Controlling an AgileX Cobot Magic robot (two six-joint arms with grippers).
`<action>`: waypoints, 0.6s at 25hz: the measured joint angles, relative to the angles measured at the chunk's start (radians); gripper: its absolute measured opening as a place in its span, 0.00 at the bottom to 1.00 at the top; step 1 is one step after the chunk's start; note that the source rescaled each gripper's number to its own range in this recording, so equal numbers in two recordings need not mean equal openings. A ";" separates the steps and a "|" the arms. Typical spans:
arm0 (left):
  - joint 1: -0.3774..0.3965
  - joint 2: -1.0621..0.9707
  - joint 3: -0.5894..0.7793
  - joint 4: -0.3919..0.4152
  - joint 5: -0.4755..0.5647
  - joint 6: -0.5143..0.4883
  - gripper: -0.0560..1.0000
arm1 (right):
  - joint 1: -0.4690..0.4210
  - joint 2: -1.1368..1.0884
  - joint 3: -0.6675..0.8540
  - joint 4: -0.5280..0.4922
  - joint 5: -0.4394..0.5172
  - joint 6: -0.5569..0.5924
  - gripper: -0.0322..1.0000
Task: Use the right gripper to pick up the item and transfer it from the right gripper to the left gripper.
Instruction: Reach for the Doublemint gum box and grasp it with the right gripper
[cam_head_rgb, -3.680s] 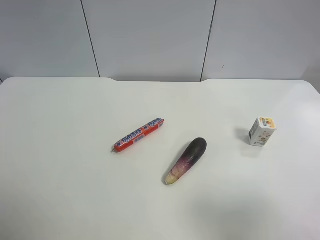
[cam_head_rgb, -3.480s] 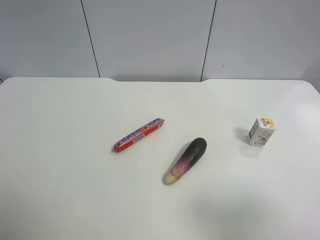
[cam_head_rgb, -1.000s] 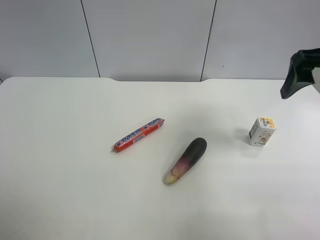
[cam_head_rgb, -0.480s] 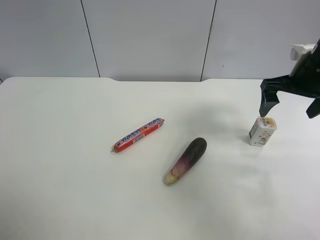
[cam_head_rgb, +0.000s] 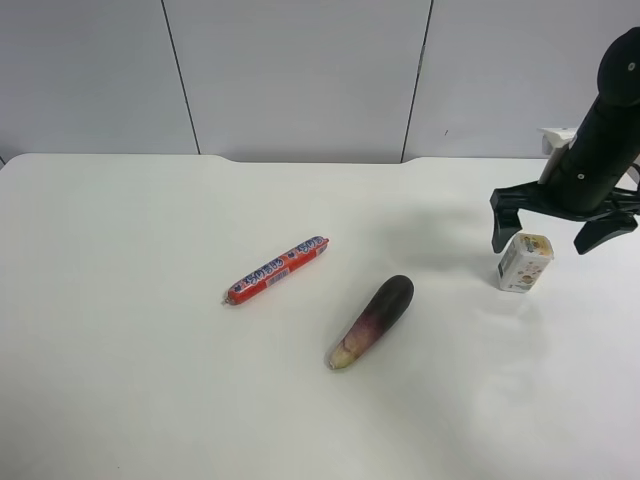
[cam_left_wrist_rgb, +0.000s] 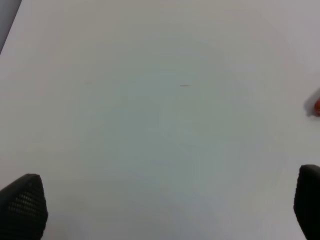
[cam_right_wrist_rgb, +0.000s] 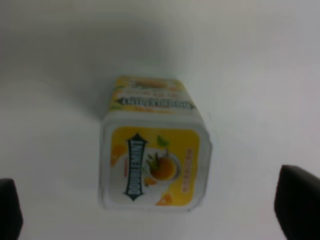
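Note:
I need to grab the carton by its top end (cam_head_rgb: 530, 245) with my right gripper next. That will leave the white carton's bottom end (cam_head_rgb: 514, 283) free for my left gripper.
The item (cam_head_rgb: 524, 262), a small white carton with a yellow fruit label, stands on the white table (cam_head_rgb: 150, 400) at the exterior high view's right. My right gripper (cam_head_rgb: 540, 238), on a black arm with a white part at the wrist, hangs open just above it, one finger on each side and neither touching it. In the right wrist view the item (cam_right_wrist_rgb: 155, 167) lies midway between the two black fingertips (cam_right_wrist_rgb: 297, 205) of the right gripper (cam_right_wrist_rgb: 152, 210). My left gripper (cam_left_wrist_rgb: 165, 205) is open over bare table with nothing between its fingers. It is out of the exterior high view.
A red sausage stick (cam_head_rgb: 277, 269) lies near the table's middle, and a purple eggplant (cam_head_rgb: 371, 321) lies beside it towards the item. The sausage's red end (cam_left_wrist_rgb: 316, 106) shows at the edge of the left wrist view. A grey panelled wall (cam_head_rgb: 300, 70) stands behind the table.
The right arm has come in from the exterior high view's right edge and dropped over the item, jaws wide. The item, sausage and eggplant have not moved.

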 joint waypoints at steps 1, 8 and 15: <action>0.000 0.000 0.000 0.000 0.000 0.000 1.00 | 0.000 0.012 0.000 0.000 -0.003 0.000 1.00; 0.000 0.000 0.000 0.000 0.000 0.000 1.00 | 0.000 0.060 0.000 -0.002 -0.059 0.000 1.00; 0.000 0.000 0.000 0.000 0.000 0.000 1.00 | 0.000 0.062 0.000 -0.011 -0.078 0.000 1.00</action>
